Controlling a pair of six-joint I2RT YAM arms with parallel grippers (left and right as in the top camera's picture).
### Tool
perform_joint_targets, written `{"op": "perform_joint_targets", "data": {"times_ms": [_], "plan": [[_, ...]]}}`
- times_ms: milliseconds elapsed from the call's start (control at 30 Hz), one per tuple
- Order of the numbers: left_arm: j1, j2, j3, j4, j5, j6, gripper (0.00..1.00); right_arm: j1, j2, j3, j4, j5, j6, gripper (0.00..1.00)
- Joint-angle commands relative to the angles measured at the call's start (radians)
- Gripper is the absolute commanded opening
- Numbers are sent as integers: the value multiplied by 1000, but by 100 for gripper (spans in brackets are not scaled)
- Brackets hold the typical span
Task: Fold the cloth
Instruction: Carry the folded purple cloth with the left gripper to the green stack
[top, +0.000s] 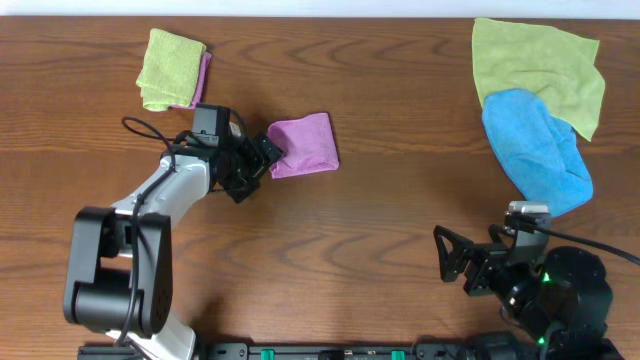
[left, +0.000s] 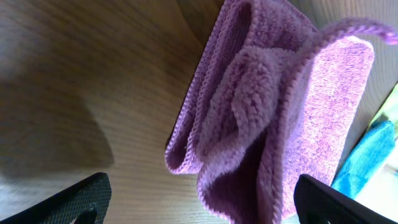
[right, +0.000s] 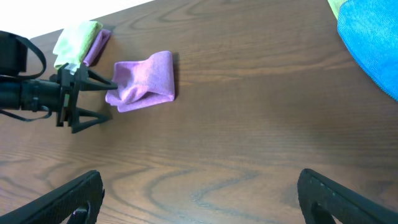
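The left gripper will next pick up the purple cloth by its near looped fold (top: 278, 161) (left: 241, 180), with the layers together. It will then lay the purple cloth folded on the yellow-green cloth.
The purple cloth (top: 303, 146) lies folded into a small bundle on the wooden table, left of centre. It fills the left wrist view (left: 273, 106), with its looped folds facing the camera, and shows in the right wrist view (right: 146, 81). My left gripper (top: 262, 155) is open at the cloth's left edge, and the near fold reaches between its spread fingers (left: 205, 208). My right gripper (top: 455, 262) is open and empty over bare wood at the front right (right: 199, 199), far from the cloth.
A folded yellow-green cloth (top: 170, 68) lies on another purple piece at the back left. A larger yellow-green cloth (top: 540, 60) and a bright blue cloth (top: 535, 150) lie at the back right. The blue cloth also shows in the right wrist view (right: 373, 37).
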Motion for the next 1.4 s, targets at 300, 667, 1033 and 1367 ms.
{"op": "perform_joint_targets", "data": {"times_ms": [300,667,1033,1367], "plan": [[-54,81,-11,140,5,-85,97,-9,-3,-8,-5,-11,-8,99],[-101,195,-11,249,-64,-92,46,-9,-3,-8,-5,-11,-8,99],[-61,34,55,318,-43,-40,6,-9,-3,-8,-5,-11,-8,99],[-8,-87,446,-75,-540,16,6,-9,-3,-8,-5,-11,-8,99]]}}
